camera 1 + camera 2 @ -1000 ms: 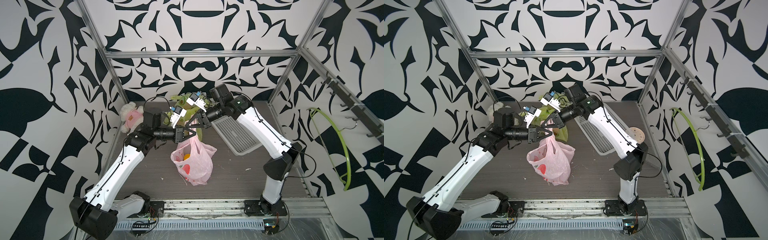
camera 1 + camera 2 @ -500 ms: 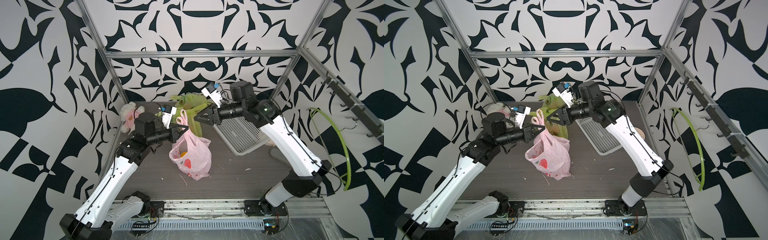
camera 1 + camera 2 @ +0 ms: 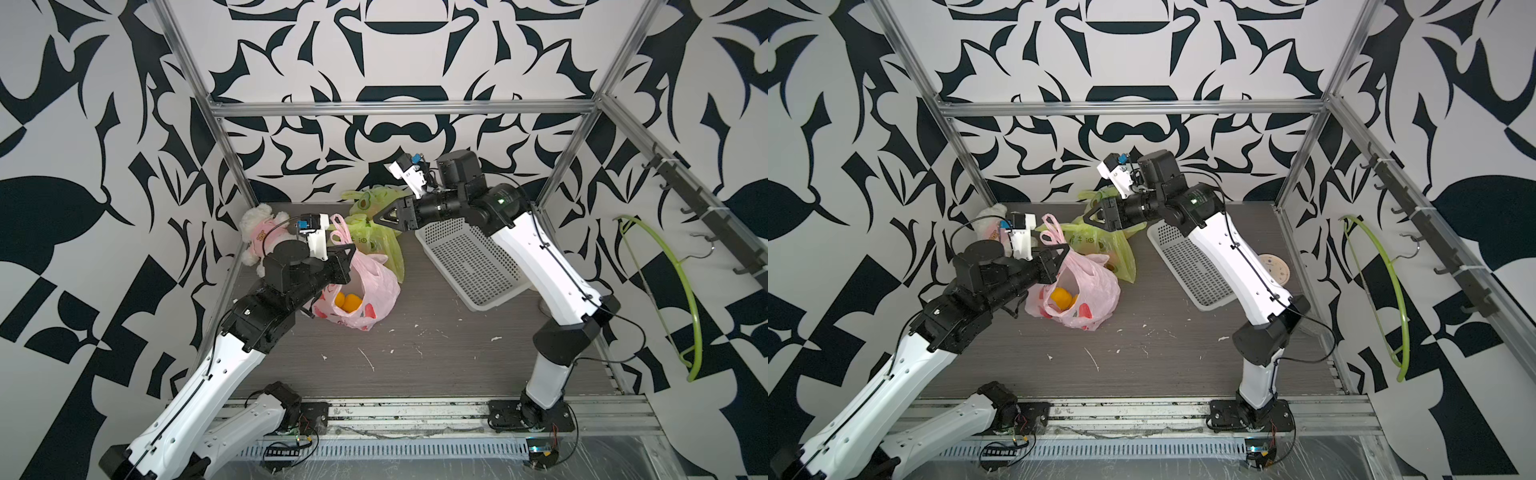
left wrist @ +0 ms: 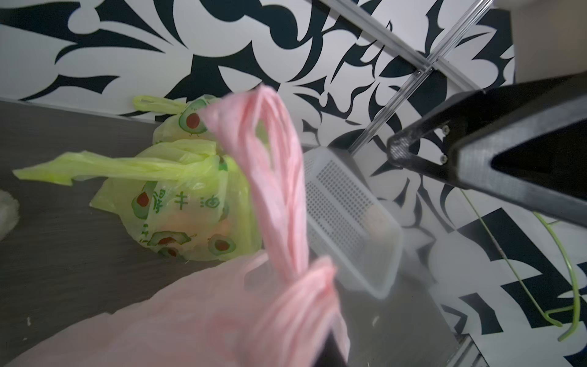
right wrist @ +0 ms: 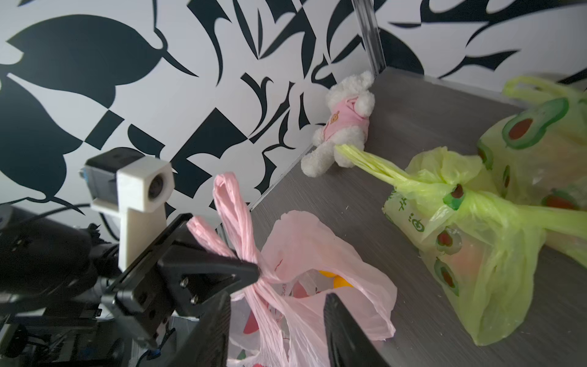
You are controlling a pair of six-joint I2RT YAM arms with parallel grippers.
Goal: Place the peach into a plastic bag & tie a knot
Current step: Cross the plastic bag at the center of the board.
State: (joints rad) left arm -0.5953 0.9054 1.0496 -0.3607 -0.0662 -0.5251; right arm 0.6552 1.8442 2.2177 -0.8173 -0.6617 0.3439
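Observation:
My right gripper grabs the pink bag's handle loop by its loose end next, where it sticks past my left gripper, to tie the knot.
The pink plastic bag [image 3: 376, 291] [image 3: 1096, 286] sits on the table at the left. An orange peach [image 3: 347, 301] [image 3: 1061, 297] [image 5: 336, 279] shows through its open mouth. My left gripper [image 3: 353, 251] [image 3: 1065, 249] [image 5: 257, 271] is shut on the bag's bunched handles, whose loops [image 4: 279, 190] stick up past its tip. My right gripper [image 3: 376, 220] [image 3: 1084, 220] [image 5: 276, 297] stands open and empty. It hangs apart from the pink bag, back right of it and over the green bags. In the left wrist view the pink plastic hides the left jaws.
Two knotted green avocado-print bags [image 3: 374, 237] [image 3: 1100, 241] lie behind the pink bag. A white perforated basket [image 3: 469, 266] [image 3: 1192, 266] lies under the right arm. A plush toy [image 3: 259, 237] sits in the back left corner. A green hanger [image 3: 685, 291] hangs on the right wall.
The right gripper has opened, let go of the bag's handles and drawn back to the right. The left gripper has pulled the bag leftward, still holding its handles.

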